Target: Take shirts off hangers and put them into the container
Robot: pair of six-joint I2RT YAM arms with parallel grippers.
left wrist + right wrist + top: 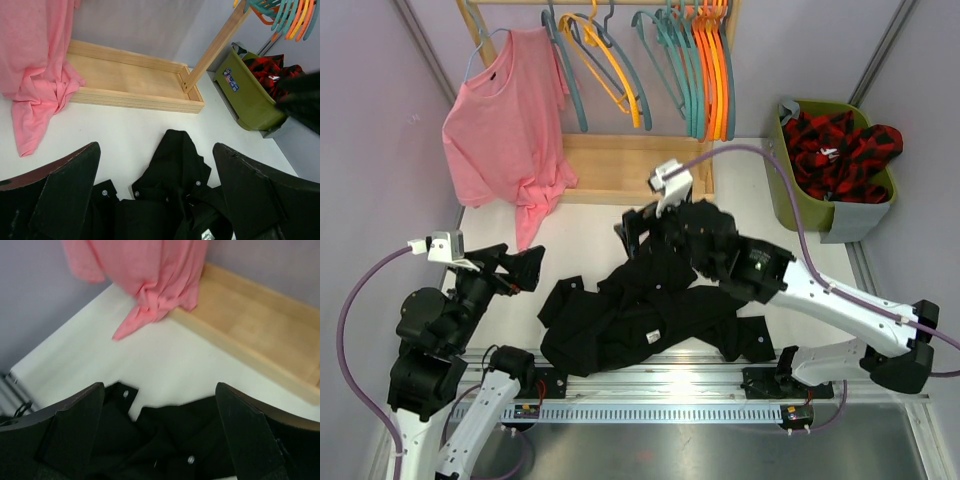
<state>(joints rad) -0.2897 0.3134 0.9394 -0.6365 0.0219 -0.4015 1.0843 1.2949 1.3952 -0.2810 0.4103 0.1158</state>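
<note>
My right gripper should next grab the loose end of the black shirt [640, 310] on the container side. Then it can fold the shirt over.
A plain black shirt [640, 310] lies crumpled on the white table, off any hanger. My right gripper [645, 228] hovers over its far end, open, with only cloth [165, 440] below the fingers. My left gripper [523, 266] is open at the shirt's left side, its collar and buttons [175, 190] showing between the fingers. A pink t-shirt [505, 120] hangs on a hanger at the rail's left end. Bare teal, yellow and orange hangers [690, 70] fill the rest of the rail. The olive-green container [788, 190] at the right holds a red-and-black plaid shirt [842, 150].
The rack's wooden base tray [620, 165] lies behind the black shirt, its upright post [215, 45] near the container. The pink shirt's hem [30, 125] drapes over the tray's edge onto the table. A grey piece [855, 222] shows at the container's near corner. Purple walls close in.
</note>
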